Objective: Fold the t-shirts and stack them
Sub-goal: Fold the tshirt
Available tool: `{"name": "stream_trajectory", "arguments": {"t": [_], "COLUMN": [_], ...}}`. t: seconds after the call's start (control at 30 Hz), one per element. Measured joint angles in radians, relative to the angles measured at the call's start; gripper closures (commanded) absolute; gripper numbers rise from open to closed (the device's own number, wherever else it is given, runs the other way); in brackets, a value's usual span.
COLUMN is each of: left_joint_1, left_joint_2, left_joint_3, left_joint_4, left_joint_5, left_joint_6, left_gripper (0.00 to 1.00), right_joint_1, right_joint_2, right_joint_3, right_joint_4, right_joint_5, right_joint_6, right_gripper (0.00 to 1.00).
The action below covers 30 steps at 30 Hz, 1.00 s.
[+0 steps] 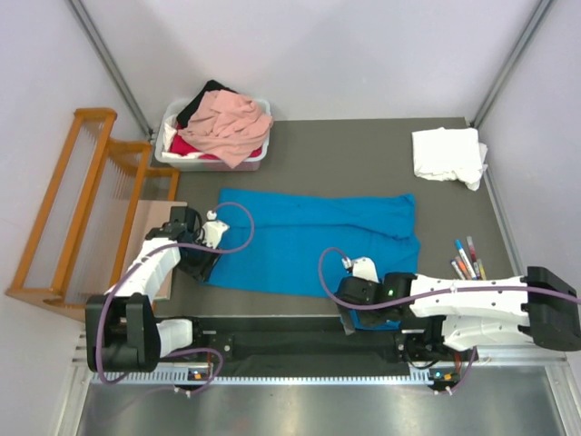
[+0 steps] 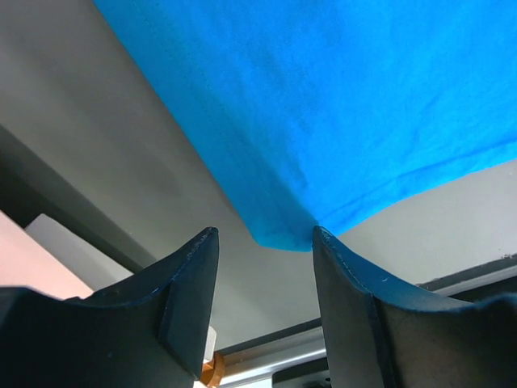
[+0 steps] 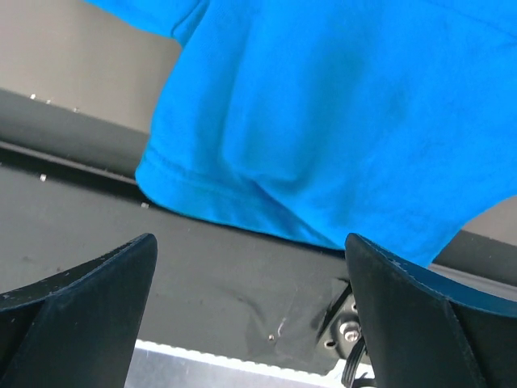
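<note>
My right gripper grabs the blue t-shirt [image 1: 309, 241] by the hem at its near edge [image 1: 373, 325] next, to fold the t-shirt's near side over.
A bright blue t-shirt [image 1: 309, 241] lies spread flat across the middle of the grey table [image 1: 363, 163]. My left gripper [image 1: 201, 263] stands low at its near left corner. In the left wrist view that gripper [image 2: 265, 242] is open, and the shirt's corner [image 2: 283, 230] lies just beyond the fingertips with nothing between them. My right gripper [image 1: 349, 318] sits at the shirt's near edge. Seen from the right wrist, it [image 3: 250, 242] is wide open and empty, with the blue hem [image 3: 242, 198] ahead of it. A folded white t-shirt [image 1: 447, 154] rests at the back right.
A white tub [image 1: 195, 162] at the back left holds a salmon-pink t-shirt [image 1: 231, 127] heaped over red and black ones. A wooden slatted rack [image 1: 82, 209] stands along the left side. Several marker pens [image 1: 467, 259] lie to the right of the blue shirt.
</note>
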<state>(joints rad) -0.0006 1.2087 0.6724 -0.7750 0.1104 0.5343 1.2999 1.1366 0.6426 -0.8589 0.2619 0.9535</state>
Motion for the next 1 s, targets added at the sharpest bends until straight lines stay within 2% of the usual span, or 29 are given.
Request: {"name": "stream_trajectory", "arguments": {"t": [0.17,0.27,0.47,0.5,0.57,0.6,0.7,0.8,0.93,1.0], "left_joint_1": [0.000,0.000,0.000,0.000,0.000,0.000,0.000,0.000,0.000,0.000], "left_joint_2": [0.019,0.027,0.027,0.027,0.027,0.027,0.027,0.027,0.027,0.027], "left_joint_3": [-0.003,-0.004,-0.004,-0.004,-0.004,-0.004,-0.004,-0.004,-0.004,-0.004], "left_joint_4": [0.023,0.033,0.043,0.043,0.043,0.043,0.045,0.048,0.050,0.051], "left_joint_5": [0.000,0.000,0.000,0.000,0.000,0.000,0.000,0.000,-0.001,-0.004], "left_joint_6": [0.000,0.000,0.000,0.000,0.000,0.000,0.000,0.000,-0.001,-0.001], "left_gripper": [0.45,0.45,0.45,0.45,0.45,0.45,0.45,0.45,0.45,0.48], "right_joint_1": [0.001,0.001,0.001,0.000,0.000,-0.001,-0.009,-0.016,-0.028,-0.034], "right_joint_2": [0.050,0.102,0.180,0.182,0.182,0.182,0.179,0.172,0.156,0.147], "right_joint_3": [0.001,0.006,0.014,0.014,0.014,0.014,0.013,0.012,0.011,0.009], "right_joint_4": [0.041,0.063,0.114,0.122,0.135,0.141,0.150,0.161,0.164,0.164], "right_joint_5": [0.023,0.029,0.030,0.029,0.026,0.026,0.025,0.024,0.022,0.021], "right_joint_6": [-0.005,-0.011,-0.018,-0.018,-0.017,-0.017,-0.013,-0.013,-0.009,-0.010], "right_gripper": [0.10,0.19,0.47,0.55,0.63,0.71,0.86,0.98,1.00,1.00]}}
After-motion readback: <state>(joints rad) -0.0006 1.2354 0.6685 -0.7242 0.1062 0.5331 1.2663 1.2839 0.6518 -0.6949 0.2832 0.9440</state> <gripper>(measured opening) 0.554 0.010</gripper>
